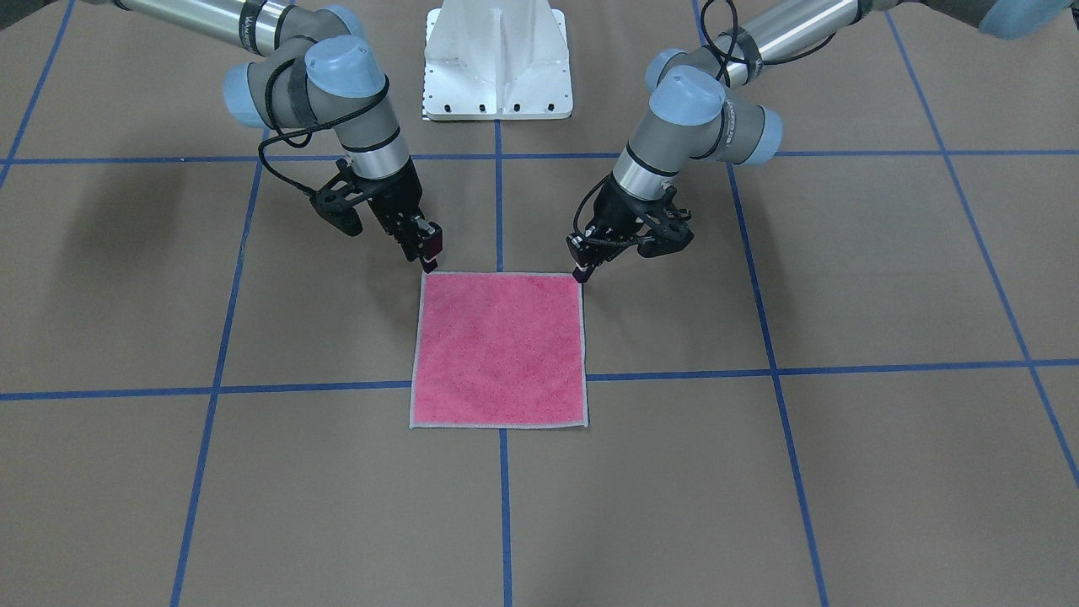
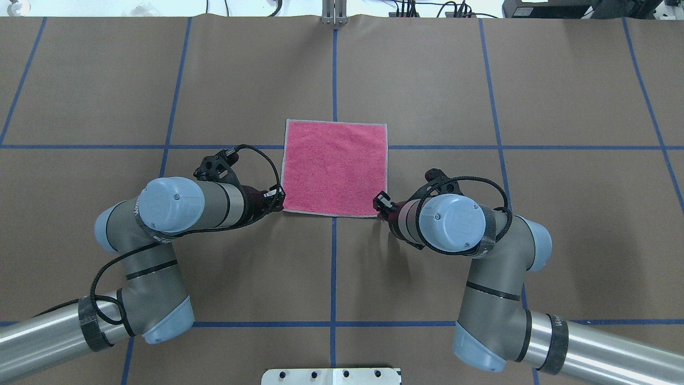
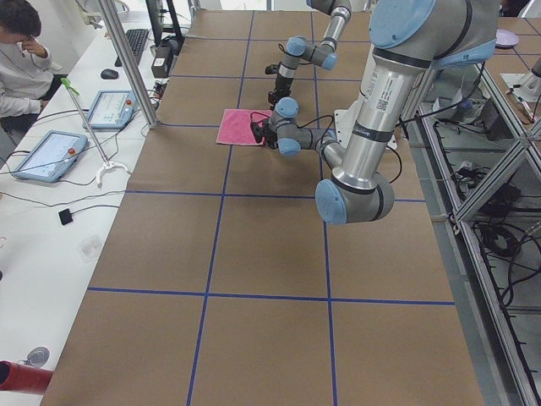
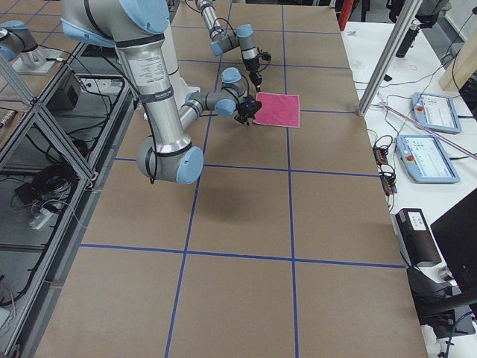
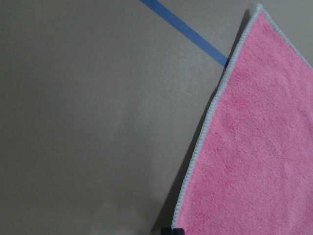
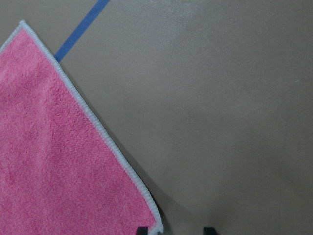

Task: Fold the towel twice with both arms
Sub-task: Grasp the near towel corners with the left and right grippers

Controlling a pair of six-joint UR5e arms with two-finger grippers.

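For the first fold, I need to grab the pink towel next by its corner (image 1: 426, 273) with the light grey hem, with my right gripper.
The towel (image 1: 499, 350) lies flat and pink face up on the brown table, also seen in the overhead view (image 2: 335, 167). My left gripper (image 1: 582, 271) is down at the towel's near left corner (image 2: 278, 200). In the left wrist view its tips (image 5: 172, 230) show as one dark point on the towel (image 5: 254, 147) edge, so it looks shut on that corner. My right gripper (image 1: 428, 263) is at the near right corner (image 2: 380, 206). In the right wrist view it (image 6: 175, 230) is open, with one fingertip (image 6: 142, 230) over the towel (image 6: 54, 161) and the other off it.
The white pedestal base (image 1: 497, 67) stands behind the arms. Blue tape lines (image 2: 334, 75) cross the brown table. An operator (image 3: 21, 51) sits beside a side bench holding tablets (image 3: 46, 155) along the table's far edge.
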